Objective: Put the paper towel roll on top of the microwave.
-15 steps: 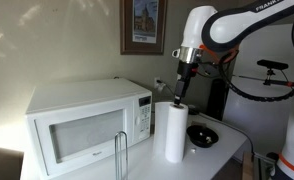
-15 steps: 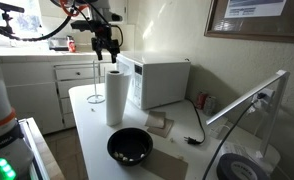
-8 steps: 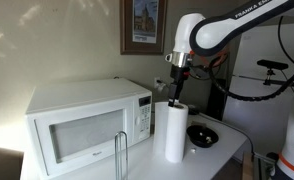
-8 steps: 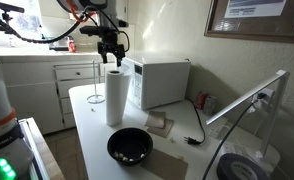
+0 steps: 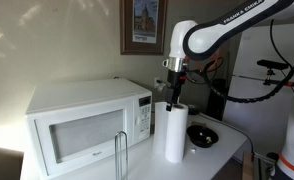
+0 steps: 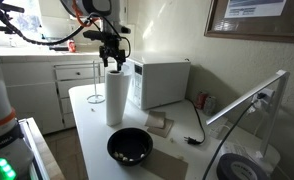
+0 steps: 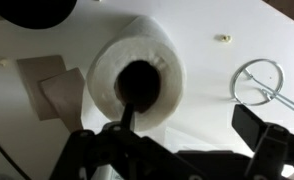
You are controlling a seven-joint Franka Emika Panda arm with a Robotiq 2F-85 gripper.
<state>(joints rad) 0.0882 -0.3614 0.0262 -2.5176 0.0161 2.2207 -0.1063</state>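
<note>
My gripper grabs the roll's top rim next, one finger inside the hollow core, to leave the paper towel roll's base free to stand on the microwave (image 5: 82,118).
The paper towel roll (image 5: 173,131) stands upright on the white table, just beside the microwave (image 5: 82,118); both also show in the exterior view from the table's other end, the roll (image 6: 114,98) in front of the microwave (image 6: 163,80). My gripper (image 5: 172,100) hangs straight above the roll's top (image 6: 113,68), open and empty. In the wrist view the roll (image 7: 159,52) is seen end-on with its dark hollow core. One finger of the gripper (image 7: 192,125) lies over the core's edge, and the other is well off the roll to the side.
A black bowl (image 5: 201,135) (image 6: 130,146) sits on the table near the roll. The thin metal holder post (image 5: 120,155) (image 7: 259,80) stands close by. Brown squares (image 6: 157,123) (image 7: 51,86) lie on the table. A cable and a lamp arm are at the far end.
My gripper has moved a little sideways over the roll and come down a little, closer to its top. The roll has not moved.
</note>
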